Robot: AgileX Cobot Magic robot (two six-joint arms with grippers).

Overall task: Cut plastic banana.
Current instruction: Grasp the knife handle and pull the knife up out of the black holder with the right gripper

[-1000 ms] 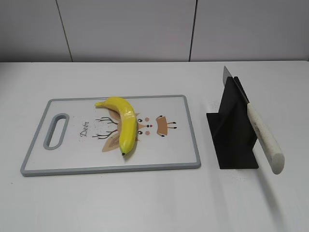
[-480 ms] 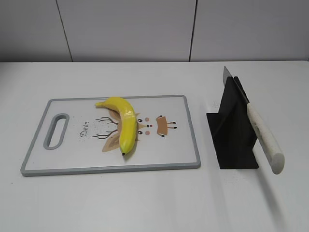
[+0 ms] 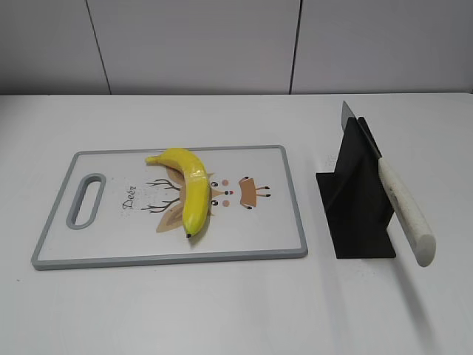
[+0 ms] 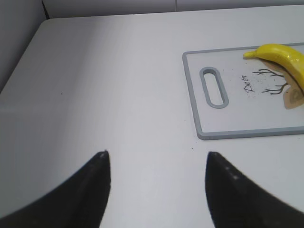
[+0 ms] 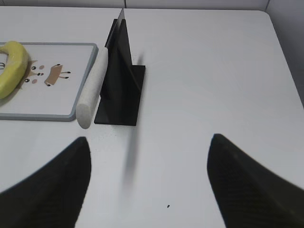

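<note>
Next, my right gripper takes hold of the knife by its white handle (image 3: 405, 213) to cut the plastic banana (image 3: 189, 188).
The yellow plastic banana (image 3: 189, 188) lies on the cutting board (image 3: 111, 251), near its middle; it also shows in the left wrist view (image 4: 285, 59) and the right wrist view (image 5: 10, 66). A knife with a white handle (image 3: 405, 213) rests slanted in a black stand (image 3: 356, 200), right of the board; the right wrist view shows the handle (image 5: 91, 90) and the stand (image 5: 121, 80). My left gripper (image 4: 156, 156) is open and empty over bare table left of the board. My right gripper (image 5: 149, 142) is open and empty, in front of the stand. Neither gripper shows in the exterior view.
The board has a grey rim, a handle slot (image 3: 86, 200) at its left end and a deer drawing. The white table (image 3: 236, 310) ends at a wall behind. The table's left edge shows in the left wrist view (image 4: 21, 57).
</note>
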